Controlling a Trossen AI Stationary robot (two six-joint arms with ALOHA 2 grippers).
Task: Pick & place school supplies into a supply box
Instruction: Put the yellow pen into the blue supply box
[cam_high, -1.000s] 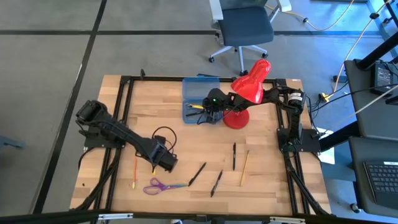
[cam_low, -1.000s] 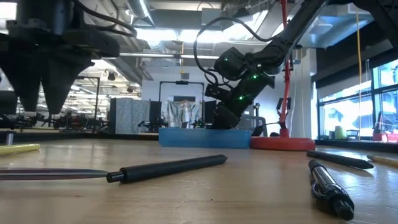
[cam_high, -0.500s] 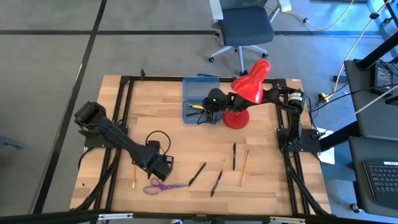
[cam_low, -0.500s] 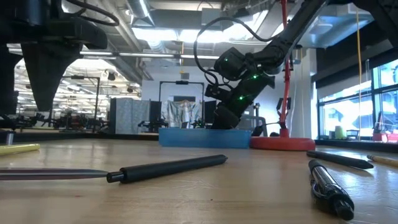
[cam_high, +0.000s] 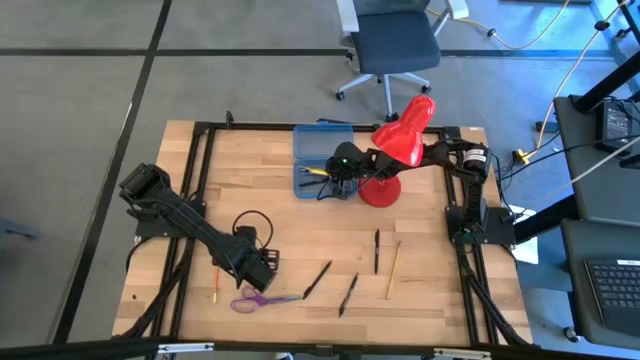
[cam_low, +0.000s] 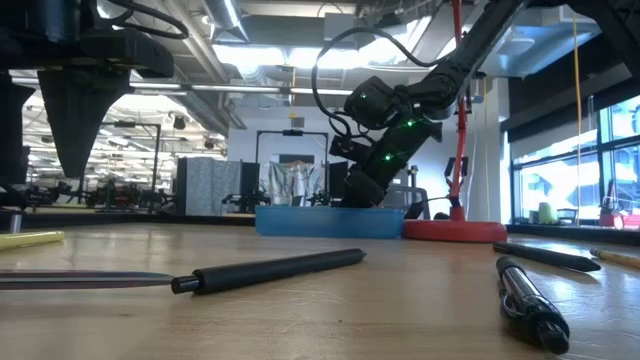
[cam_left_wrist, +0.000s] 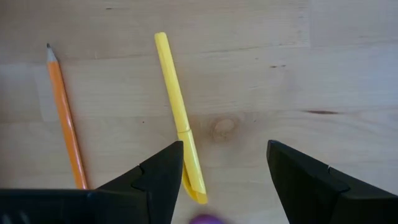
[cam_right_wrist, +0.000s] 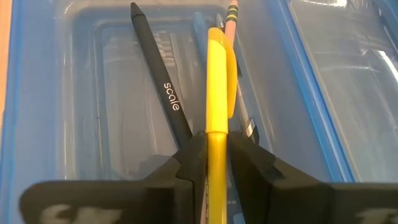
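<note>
My left gripper picks up the yellow pen by its clip cap (cam_left_wrist: 192, 163) next, to put the pen into the supply box.
The supply box (cam_high: 322, 158), translucent blue with its lid open, lies at the table's far side beside a red lamp. My right gripper (cam_right_wrist: 216, 140) hangs over the box (cam_right_wrist: 93, 93) and is shut on a yellow pen (cam_right_wrist: 220, 68). A black pen (cam_right_wrist: 163, 87) and a pencil (cam_right_wrist: 231, 15) lie inside. My left gripper (cam_left_wrist: 225, 146) is open above a second yellow pen (cam_left_wrist: 179, 115) that lies flat on the wood, with an orange pencil (cam_left_wrist: 65, 118) beside it. Purple scissors (cam_high: 255, 298), three black pens (cam_high: 318, 278) and a tan pencil (cam_high: 393, 270) lie near the table's near edge. My right gripper pinches the yellow pen by its barrel (cam_right_wrist: 216, 134), just behind the clip cap, between both fingers. The pen points forward out of the fingers over the box's inside. The gripper (cam_low: 362, 190) slants down from the table's right. Whether the pen's tip rests in the box, I cannot tell.
The red desk lamp (cam_high: 395, 150) stands right beside the box, its base (cam_low: 455, 230) on the wood next to my right arm. Black rails frame the table. Bare wood lies between the box and the loose pens.
My left gripper has moved a little toward the table's near left corner, from beside the yellow pen to above it, and stayed open. My right arm has kept still with its pen over the box.
</note>
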